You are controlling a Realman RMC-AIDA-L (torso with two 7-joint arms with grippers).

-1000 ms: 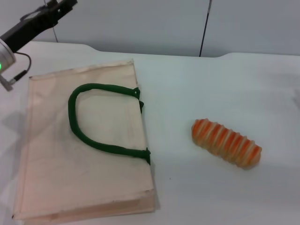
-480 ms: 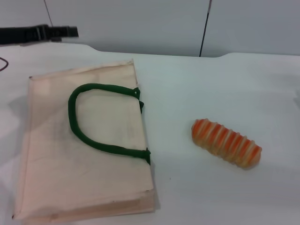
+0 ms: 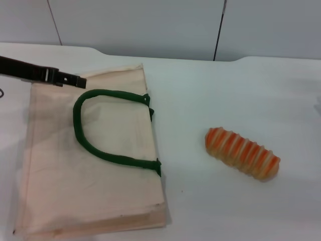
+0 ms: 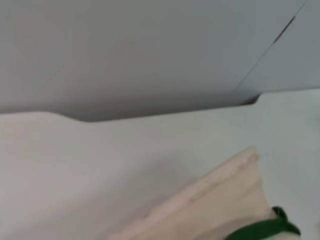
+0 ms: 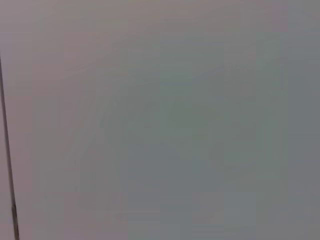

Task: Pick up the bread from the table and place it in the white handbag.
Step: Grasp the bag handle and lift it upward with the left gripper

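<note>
The bag's far edge (image 3: 120,69) is below my left gripper's fingers, which are short of the green handle and would miss if they closed now. They need to move down about 5 cm toward the handle first and then close.
The bread (image 3: 242,153), an orange and cream striped loaf, lies on the white table (image 3: 225,90) at the right. The white handbag (image 3: 90,165) lies flat at the left, its dark green handle (image 3: 83,135) looped on top. My left gripper (image 3: 79,82) reaches in from the left as a thin black bar over the bag's far edge, just beyond the handle and far from the bread. The left wrist view shows the bag's far corner (image 4: 215,205) and a bit of green handle (image 4: 265,229). My right gripper is out of view.
A grey panelled wall (image 3: 150,25) stands behind the table's far edge. The right wrist view shows only grey wall (image 5: 160,120). Bare tabletop lies between the bag and the bread.
My left arm has swung down from the upper left corner and now reaches over the bag's far edge. The bread and the bag have not moved.
</note>
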